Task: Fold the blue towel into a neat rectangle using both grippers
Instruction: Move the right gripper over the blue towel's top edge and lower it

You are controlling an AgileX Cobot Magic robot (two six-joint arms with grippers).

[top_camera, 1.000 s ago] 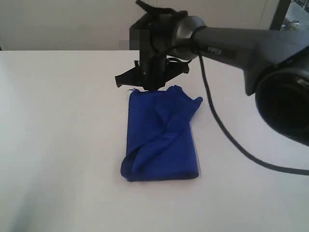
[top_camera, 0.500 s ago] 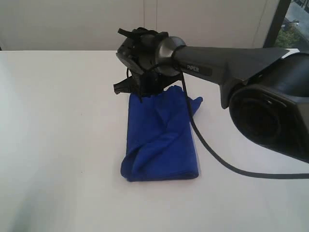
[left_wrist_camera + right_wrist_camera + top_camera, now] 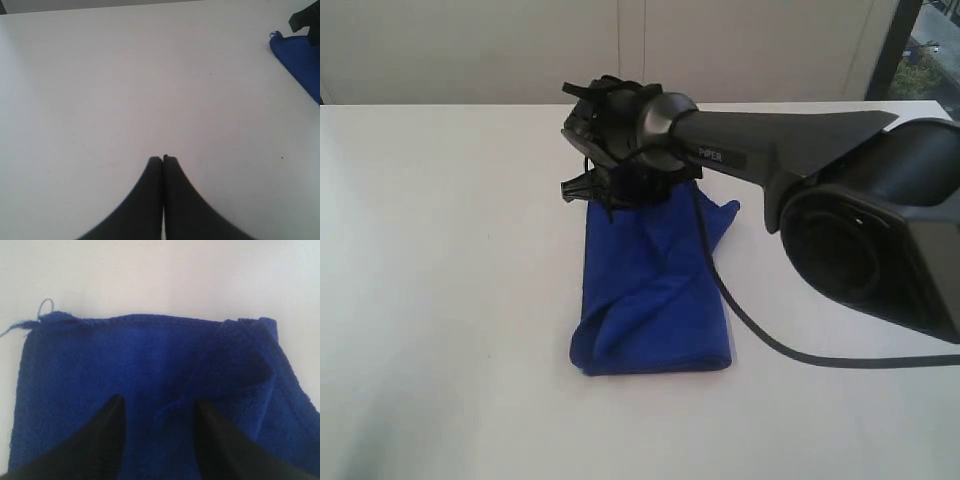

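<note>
My right gripper should next spread the towel open for a neat fold, so it should grab the blue towel by its loose corner.
The blue towel lies folded and rumpled on the white table, its long side running toward the camera, with a loose corner poking out at the far right. My right gripper hangs over the towel's far end. In the right wrist view the towel fills the frame and the right gripper is open, its two dark fingers spread just above the cloth with nothing clamped. My left gripper is shut over bare table, well away from the towel's corner. The left arm does not show in the exterior view.
The white table spreads wide around the towel. A black cable from the right arm trails over the towel's right side and onto the table. A loose thread sticks out from one towel corner.
The right arm has swung lower, so its gripper now covers the towel's far edge. The towel has kept its shape.
</note>
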